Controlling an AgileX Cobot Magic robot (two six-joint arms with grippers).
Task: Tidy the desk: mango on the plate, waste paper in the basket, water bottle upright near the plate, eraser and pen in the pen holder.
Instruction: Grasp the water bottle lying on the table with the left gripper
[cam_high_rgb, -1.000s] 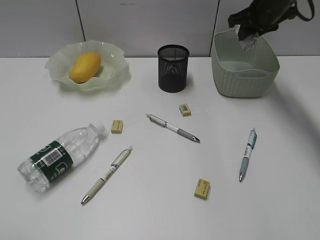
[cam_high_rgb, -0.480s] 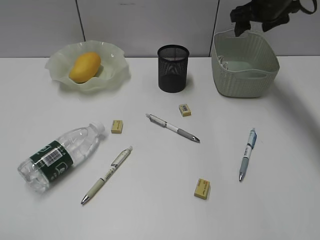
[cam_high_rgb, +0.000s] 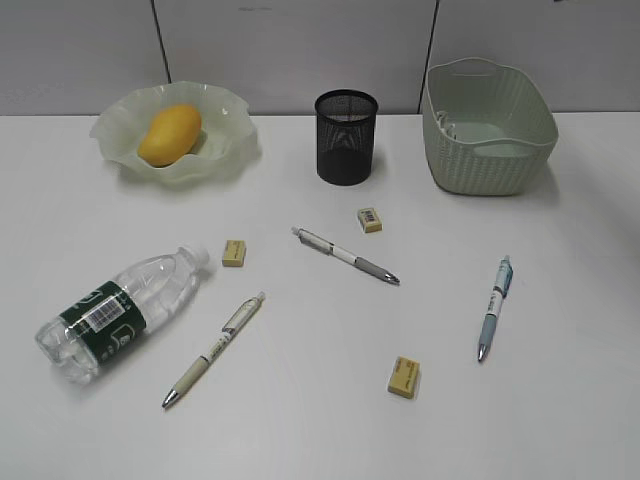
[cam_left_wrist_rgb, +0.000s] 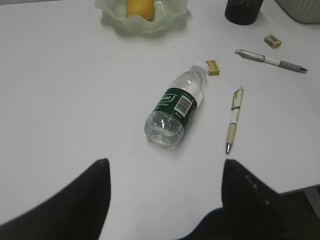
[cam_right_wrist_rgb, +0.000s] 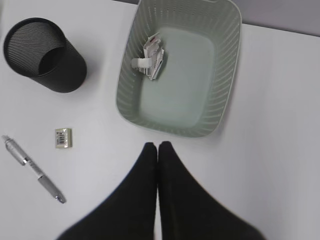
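The long water bottle (cam_high_rgb: 126, 309) is stretched out on its side. My left gripper should grab it around its labelled middle (cam_high_rgb: 104, 319) next, so both ends stay balanced.
The mango (cam_high_rgb: 169, 134) lies on the wavy green plate (cam_high_rgb: 230, 150) at the back left. The waste paper (cam_right_wrist_rgb: 150, 57) lies inside the basket (cam_high_rgb: 490, 165) at the back right. The water bottle (cam_high_rgb: 120, 310) lies on its side at the front left, also in the left wrist view (cam_left_wrist_rgb: 177, 107). The pen holder (cam_high_rgb: 346, 137) stands at the back middle. Three pens (cam_high_rgb: 345, 256) (cam_high_rgb: 214, 350) (cam_high_rgb: 493, 307) and three erasers (cam_high_rgb: 370, 220) (cam_high_rgb: 234, 252) (cam_high_rgb: 404, 377) lie on the desk (cam_high_rgb: 300, 430). My left gripper (cam_left_wrist_rgb: 162, 172) is open, high above the desk near the bottle's base. My right gripper (cam_right_wrist_rgb: 158, 146) is shut and empty, above the desk beside the basket.
Grey wall panels run behind the desk. In the right wrist view the pen holder (cam_right_wrist_rgb: 44, 55), one eraser (cam_right_wrist_rgb: 63, 137) and one pen (cam_right_wrist_rgb: 32, 167) lie left of the basket (cam_right_wrist_rgb: 220, 120).
My right arm let the paper drop into the basket, then rose out of the exterior view. Nothing else moved.
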